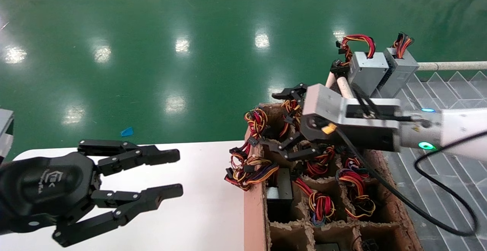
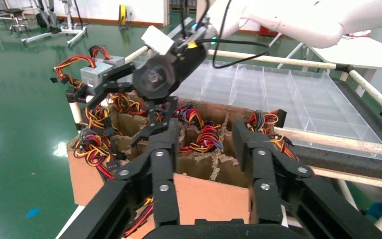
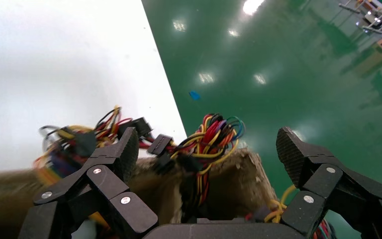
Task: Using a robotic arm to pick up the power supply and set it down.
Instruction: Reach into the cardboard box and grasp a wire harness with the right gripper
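Note:
My right gripper isn't ready to close yet: its fingers stop short, above the side of the box. It needs to move toward the corner wire bundle first, then close on the bundle.
My right gripper [image 1: 271, 119] hangs open over the far left corner of a compartmented cardboard box [image 1: 253, 213]. In the right wrist view its fingers [image 3: 125, 149] straddle a red, yellow and orange wire bundle [image 3: 214, 134] that rises from a corner cell; the power supply body under it is hidden. Nothing is held. More wire bundles [image 1: 321, 205] fill other cells, and one dark unit top [image 1: 279, 190] shows. Two silver power supplies [image 1: 367, 72] stand on the rail behind the box. My left gripper [image 1: 179, 172] hovers partly closed and empty over the white table [image 1: 205, 205].
A clear plastic divider tray [image 2: 288, 94] lies right of the box, framed by pale tubes [image 1: 452, 65]. Loose connectors [image 1: 243, 171] spill over the box's left wall onto the table. A black cable [image 1: 437, 220] loops from my right wrist. Green floor [image 1: 152, 53] lies beyond the table's edge.

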